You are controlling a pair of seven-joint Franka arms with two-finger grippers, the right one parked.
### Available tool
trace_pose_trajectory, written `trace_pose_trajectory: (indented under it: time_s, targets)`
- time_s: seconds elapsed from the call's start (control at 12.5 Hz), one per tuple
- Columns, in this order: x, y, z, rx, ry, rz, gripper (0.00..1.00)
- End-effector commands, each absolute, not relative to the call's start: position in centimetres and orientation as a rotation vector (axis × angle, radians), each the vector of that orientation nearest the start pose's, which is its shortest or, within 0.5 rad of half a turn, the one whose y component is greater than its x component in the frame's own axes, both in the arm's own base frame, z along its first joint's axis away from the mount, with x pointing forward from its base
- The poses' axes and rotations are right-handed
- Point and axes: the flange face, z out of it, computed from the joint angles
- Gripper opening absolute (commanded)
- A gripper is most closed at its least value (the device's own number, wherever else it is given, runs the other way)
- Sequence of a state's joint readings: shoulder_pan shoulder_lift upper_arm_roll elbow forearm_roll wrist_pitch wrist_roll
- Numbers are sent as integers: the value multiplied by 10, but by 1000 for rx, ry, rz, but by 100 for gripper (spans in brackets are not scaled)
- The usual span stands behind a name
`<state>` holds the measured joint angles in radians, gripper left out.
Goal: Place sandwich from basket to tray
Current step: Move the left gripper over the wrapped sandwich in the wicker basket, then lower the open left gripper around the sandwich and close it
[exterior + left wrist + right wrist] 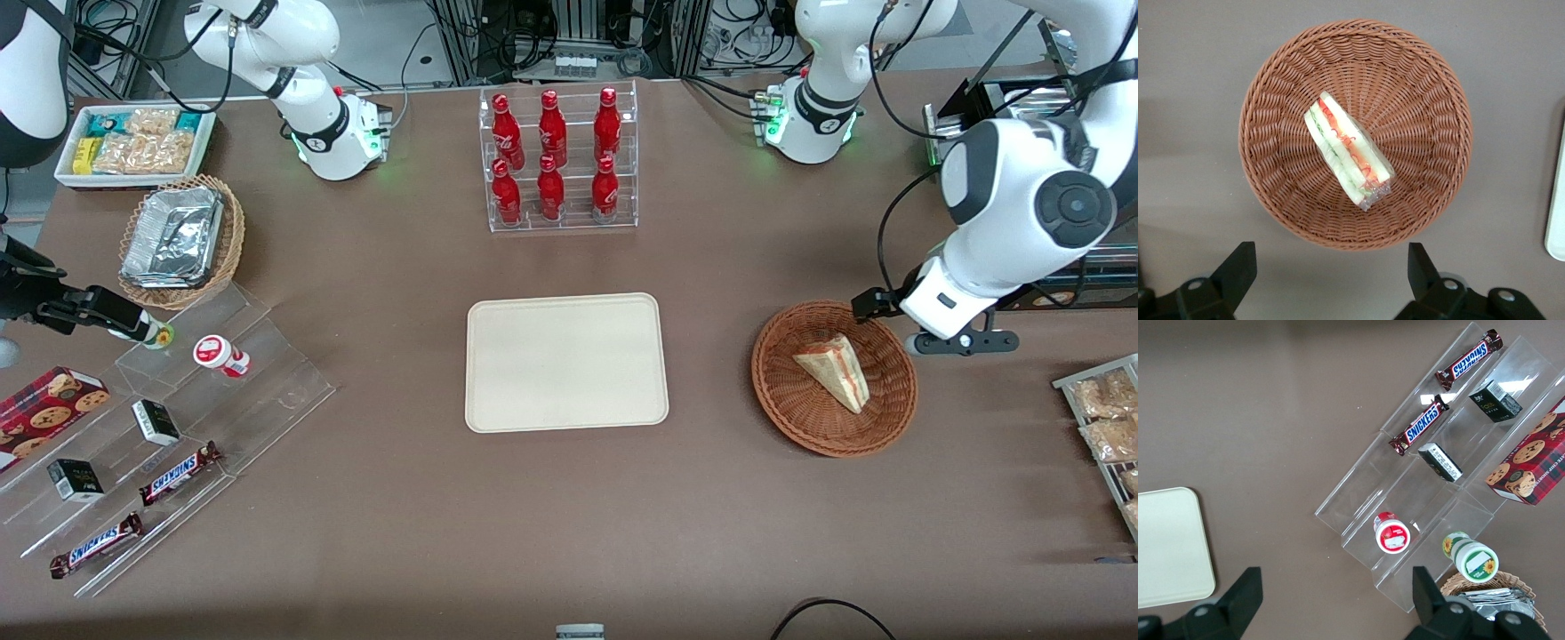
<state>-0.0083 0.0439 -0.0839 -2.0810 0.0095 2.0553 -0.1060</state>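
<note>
The sandwich needs to go onto the cream tray point(565, 363). My left gripper will next grab the sandwich by its crinkled-wrap end point(840, 346).
The sandwich point(836, 373) point(1348, 157), a pale wedge in clear wrap with a red and green filling stripe, lies in the middle of the round reddish-brown wicker basket point(773, 391) point(1425, 100). The cream tray point(565, 363) point(1557, 220) point(1168, 547) lies flat beside the basket, toward the parked arm's end, with nothing on it. My left gripper point(925, 324) point(1331, 257) hangs high above the basket, near its far rim. It is open wide and holds nothing. Both black fingertips point(1238, 263) stand apart from the wicker.
A clear rack of red bottles point(558, 160) stands farther from the front camera than the tray. A rack of snack packets point(1107, 427) sits at the working arm's end. Toward the parked arm's end are a stepped acrylic shelf point(178, 427) with candy bars and a tan basket of foil containers point(178, 240).
</note>
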Motion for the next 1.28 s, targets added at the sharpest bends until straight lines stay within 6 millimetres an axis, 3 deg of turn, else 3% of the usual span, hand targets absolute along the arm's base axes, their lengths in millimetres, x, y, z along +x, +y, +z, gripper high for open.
trace_pose_trajectory:
  time_s: [0.0, 0.16, 0.88, 1.2]
  targets:
    - [533, -47, 384, -3125, -19, 41, 100]
    - [534, -47, 375, -3124, -147, 33, 100]
    - [544, -56, 343, -2967, -1048, -5, 100]
    - [545, -61, 327, -2949, -1071, 22, 100]
